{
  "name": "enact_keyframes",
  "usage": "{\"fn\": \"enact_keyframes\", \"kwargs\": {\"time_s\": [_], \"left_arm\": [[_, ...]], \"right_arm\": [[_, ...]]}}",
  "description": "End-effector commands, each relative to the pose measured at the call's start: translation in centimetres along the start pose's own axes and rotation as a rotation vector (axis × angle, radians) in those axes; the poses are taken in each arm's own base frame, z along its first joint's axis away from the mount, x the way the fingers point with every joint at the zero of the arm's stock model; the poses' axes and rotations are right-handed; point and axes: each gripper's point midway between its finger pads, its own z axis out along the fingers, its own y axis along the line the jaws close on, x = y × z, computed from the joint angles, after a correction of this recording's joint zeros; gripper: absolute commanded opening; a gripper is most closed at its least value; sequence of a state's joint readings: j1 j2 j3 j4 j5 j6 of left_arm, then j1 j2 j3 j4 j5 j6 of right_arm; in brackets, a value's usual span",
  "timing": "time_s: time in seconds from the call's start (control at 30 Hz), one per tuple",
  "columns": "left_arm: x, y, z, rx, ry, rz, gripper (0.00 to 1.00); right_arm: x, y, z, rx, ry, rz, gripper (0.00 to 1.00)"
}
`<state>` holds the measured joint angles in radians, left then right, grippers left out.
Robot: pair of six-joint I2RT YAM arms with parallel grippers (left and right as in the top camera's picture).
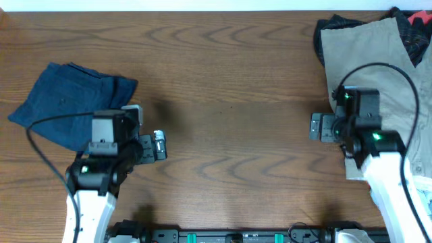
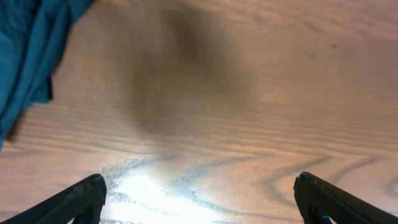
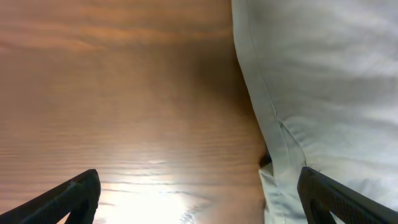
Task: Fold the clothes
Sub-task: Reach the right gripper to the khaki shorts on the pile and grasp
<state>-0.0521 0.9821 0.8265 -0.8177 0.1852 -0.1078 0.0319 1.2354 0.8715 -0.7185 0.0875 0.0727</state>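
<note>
I should grab the khaki-beige shorts (image 1: 378, 61) next with my right gripper, by their edge facing the bare wood. Then I can drag them to the middle of the table for folding.
Khaki-beige shorts (image 1: 378, 61) lie spread at the right of the table, partly under my right arm; their left edge shows in the right wrist view (image 3: 323, 93). A dark navy checked cloth with faint pale lines (image 1: 413, 27) lies beneath them at the far right corner. Folded navy shorts (image 1: 67, 101) lie at the left, and their edge shows in the left wrist view (image 2: 25, 56). My left gripper (image 1: 156, 145) is open over bare wood to the right of the navy shorts. My right gripper (image 1: 317, 127) is open at the khaki shorts' left edge, one finger over the cloth.
The wooden table (image 1: 229, 101) stretches between the two piles. A light blue garment (image 1: 426, 202) peeks in at the right edge by my right arm. Black cables loop over both arms.
</note>
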Motion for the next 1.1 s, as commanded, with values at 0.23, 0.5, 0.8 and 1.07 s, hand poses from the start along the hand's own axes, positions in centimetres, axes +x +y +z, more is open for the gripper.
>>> {"fn": "enact_keyframes", "kwargs": {"time_s": [0.23, 0.5, 0.8, 1.07], "left_arm": [[0.9, 0.3, 1.7, -0.008, 0.106, -0.025, 0.98], [0.9, 0.3, 1.8, -0.008, 0.107, -0.026, 0.98], [0.9, 0.3, 1.8, -0.008, 0.107, -0.025, 0.98], [0.9, 0.3, 1.8, -0.008, 0.107, -0.026, 0.98]], "right_arm": [[2.9, -6.7, 4.7, 0.423, 0.191, 0.075, 0.96], [4.7, -8.3, 8.0, 0.461, 0.277, 0.141, 0.50], [4.3, -8.3, 6.7, 0.409, 0.270, 0.241, 0.01], [-2.2, -0.9, -1.3, -0.095, 0.161, 0.066, 0.01]]}}
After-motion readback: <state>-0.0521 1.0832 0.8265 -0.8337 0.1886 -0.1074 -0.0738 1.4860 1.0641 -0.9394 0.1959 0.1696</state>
